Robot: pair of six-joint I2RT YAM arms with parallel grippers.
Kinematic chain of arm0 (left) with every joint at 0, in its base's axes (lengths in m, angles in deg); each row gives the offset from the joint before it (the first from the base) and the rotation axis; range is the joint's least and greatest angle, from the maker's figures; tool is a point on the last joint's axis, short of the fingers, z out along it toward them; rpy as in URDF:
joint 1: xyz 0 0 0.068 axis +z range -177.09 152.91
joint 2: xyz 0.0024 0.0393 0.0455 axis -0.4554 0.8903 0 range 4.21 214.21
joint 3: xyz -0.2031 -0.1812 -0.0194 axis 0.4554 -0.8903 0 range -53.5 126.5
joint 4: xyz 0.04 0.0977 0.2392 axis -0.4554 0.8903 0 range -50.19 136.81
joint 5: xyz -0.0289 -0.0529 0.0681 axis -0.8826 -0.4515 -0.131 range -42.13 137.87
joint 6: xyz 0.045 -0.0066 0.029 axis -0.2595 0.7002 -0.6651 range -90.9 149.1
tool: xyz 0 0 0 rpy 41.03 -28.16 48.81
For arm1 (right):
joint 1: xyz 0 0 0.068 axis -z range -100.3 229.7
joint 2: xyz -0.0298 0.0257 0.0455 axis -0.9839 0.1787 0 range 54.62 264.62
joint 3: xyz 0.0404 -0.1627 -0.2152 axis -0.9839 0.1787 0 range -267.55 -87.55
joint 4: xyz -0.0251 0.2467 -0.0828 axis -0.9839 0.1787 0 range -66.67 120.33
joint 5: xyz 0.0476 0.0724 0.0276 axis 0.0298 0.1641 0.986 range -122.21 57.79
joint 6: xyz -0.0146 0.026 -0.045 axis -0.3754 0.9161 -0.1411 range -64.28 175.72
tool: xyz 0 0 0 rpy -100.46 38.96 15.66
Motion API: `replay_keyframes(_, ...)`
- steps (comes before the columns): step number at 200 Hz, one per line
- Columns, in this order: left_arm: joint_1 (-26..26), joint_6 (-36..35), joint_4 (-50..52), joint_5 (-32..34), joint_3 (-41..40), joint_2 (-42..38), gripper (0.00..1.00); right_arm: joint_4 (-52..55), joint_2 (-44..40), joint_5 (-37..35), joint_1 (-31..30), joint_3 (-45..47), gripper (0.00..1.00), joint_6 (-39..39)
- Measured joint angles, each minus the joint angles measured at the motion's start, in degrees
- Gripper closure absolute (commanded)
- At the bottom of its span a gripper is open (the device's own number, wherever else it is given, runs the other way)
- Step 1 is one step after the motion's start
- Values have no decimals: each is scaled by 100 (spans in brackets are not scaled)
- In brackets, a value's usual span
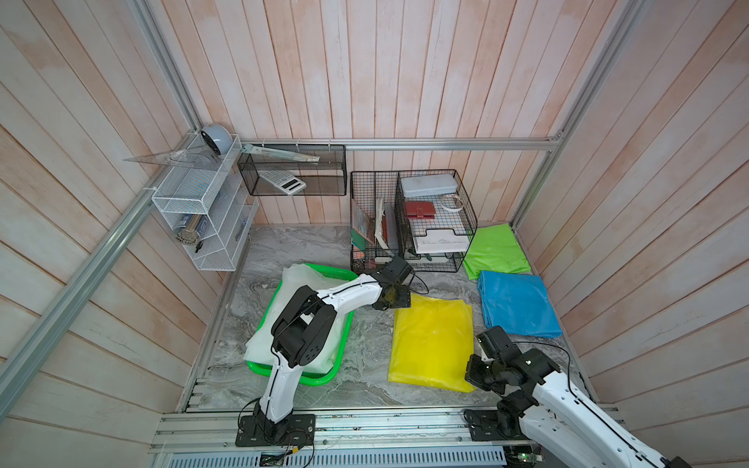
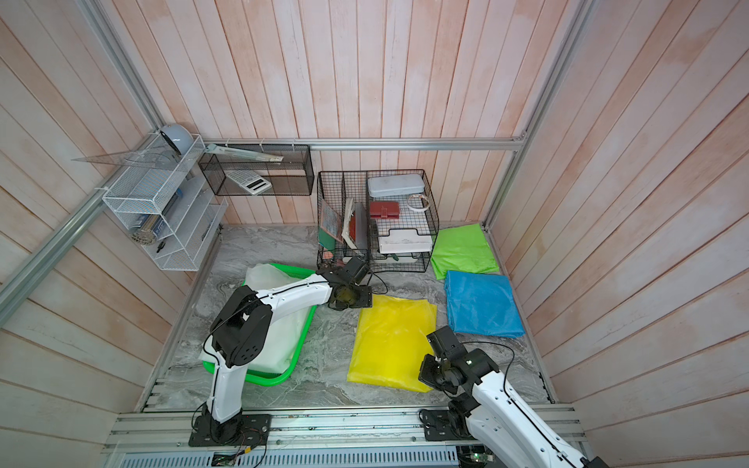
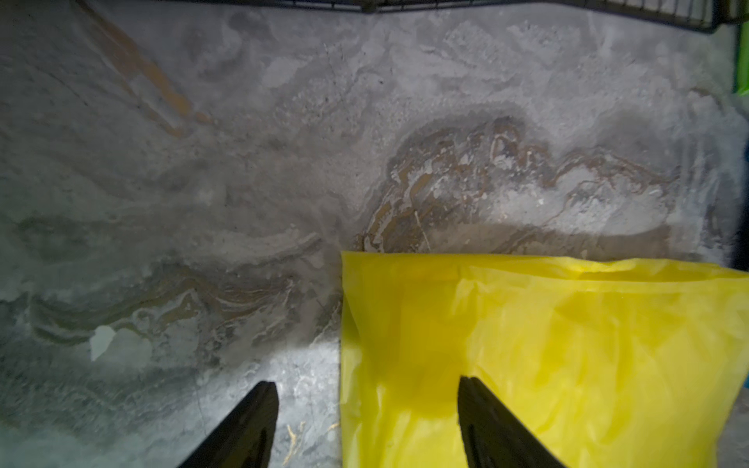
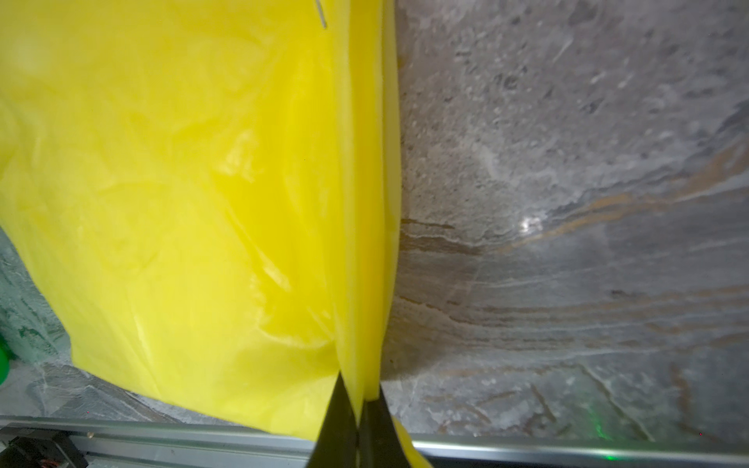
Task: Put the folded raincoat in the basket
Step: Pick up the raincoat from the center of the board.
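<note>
The left gripper needs to grab the yellow raincoat (image 1: pixel 433 340) by its far corner (image 1: pixel 396 311) on the basket side, diagonal from the right gripper, to lay it in the basket.
A yellow folded raincoat (image 1: pixel 433 340) (image 2: pixel 393 340) lies flat on the marble table, right of the green basket (image 1: pixel 316 379) (image 2: pixel 267 379). A white raincoat (image 1: pixel 296 279) fills the basket. My left gripper (image 1: pixel 395 298) (image 2: pixel 348 295) hangs over the yellow raincoat's far left corner. In the left wrist view it (image 3: pixel 367 383) is open, one finger over the yellow raincoat (image 3: pixel 547 344) and one over bare table. My right gripper (image 1: pixel 474 370) (image 2: pixel 429 370) is at the near right corner. The right wrist view shows it (image 4: pixel 358 389) shut on a raised fold of the yellow raincoat (image 4: pixel 182 202).
A green folded raincoat (image 1: pixel 496 251) and a blue one (image 1: pixel 516 304) lie at the right. Black wire racks (image 1: pixel 409 219) with books and boxes stand just behind my left gripper. A white mesh shelf (image 1: pixel 198 210) and a black mesh box (image 1: pixel 292 170) hang on the walls.
</note>
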Motion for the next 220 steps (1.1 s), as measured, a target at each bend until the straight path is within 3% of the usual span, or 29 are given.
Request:
replay_keyframes(30,-81,-39,46,44,212,286,30,-37,9,35,0,11,100,-2)
replay_keyframes(86,-173,-55,125,-44,586,566,43,-125,44,96,0,81,100,-20)
replay_keyframes(137,-179,46,140,-39,664,651,72,-170,107,118,0,83,100,-24)
replay_keyframes(169,-184,48,144,-17,671,673,100,-271,125,175,0,83,100,-24)
replay_keyframes(220,-195,28,173,114,671,664,100,-317,125,262,0,83,100,-24)
